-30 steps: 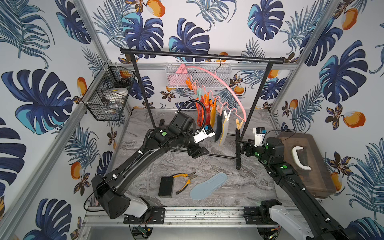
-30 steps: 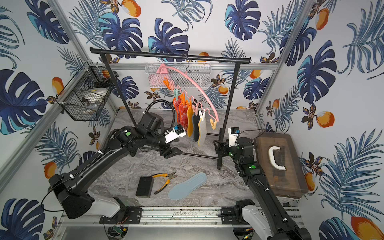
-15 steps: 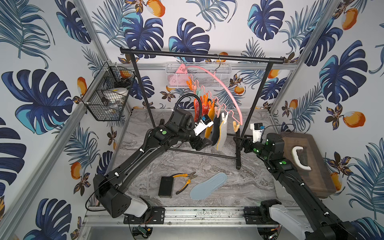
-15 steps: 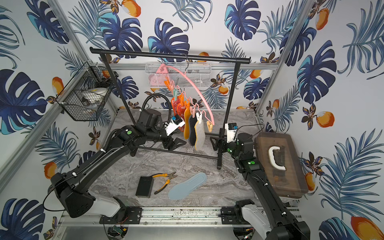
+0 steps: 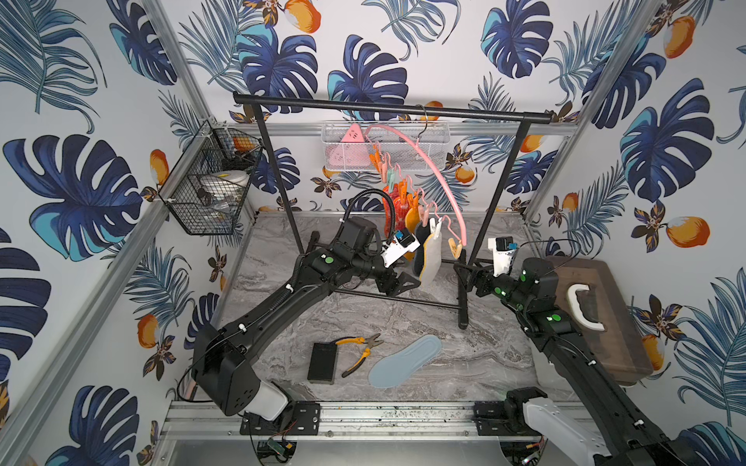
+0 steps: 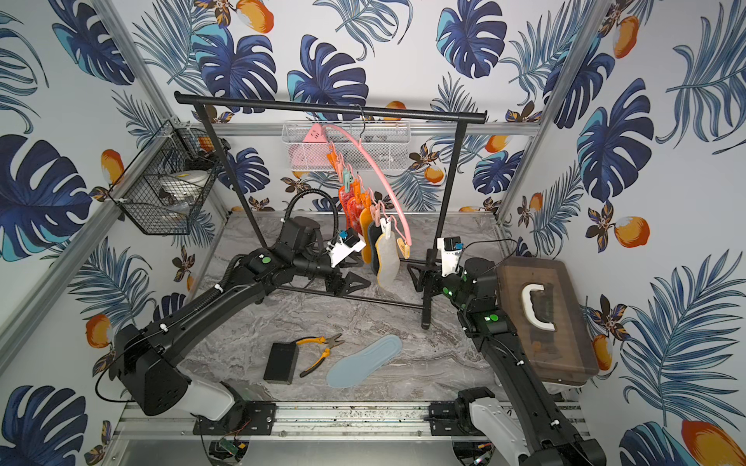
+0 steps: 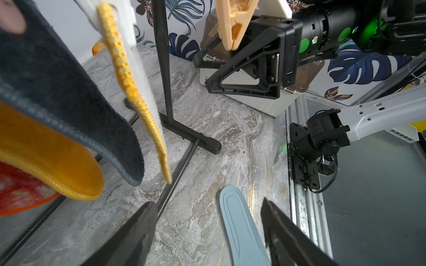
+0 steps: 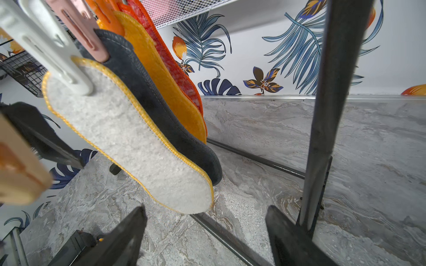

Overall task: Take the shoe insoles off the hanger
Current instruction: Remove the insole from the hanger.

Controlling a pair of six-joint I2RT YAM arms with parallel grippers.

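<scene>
My left gripper grabs the beige insole by its hanging end next, leaving the peg free to take the insole off the hanger [image 5: 440,177].
The pink hanger [image 5: 440,177] [image 6: 379,169] hangs by its hook from the black rack. Several shoe insoles are pegged to it: beige with a yellow rim [image 5: 432,258] [image 8: 129,138], dark grey [image 8: 161,119] [image 7: 57,80], yellow-orange [image 8: 166,83] [image 7: 46,156] and red-orange [image 8: 175,66]. A light blue insole [image 5: 405,361] [image 7: 239,228] lies flat on the table. My left gripper [image 5: 403,282] [image 7: 208,205] is open, just left of and below the beige insole's tip. My right gripper [image 5: 464,270] [image 8: 205,211] is open on the opposite side, beside the rack post, holding nothing.
The black rack [image 5: 387,109] has a right post [image 5: 468,290] and a floor bar close to both grippers. Yellow-handled pliers [image 5: 359,349] and a black block [image 5: 322,362] lie near the front. A brown case [image 5: 597,314] stands at the right, a wire basket [image 5: 210,193] on the left wall.
The left wrist has turned and shifted slightly near the hanging insoles. The right gripper has edged up and left toward them. Both stay open.
</scene>
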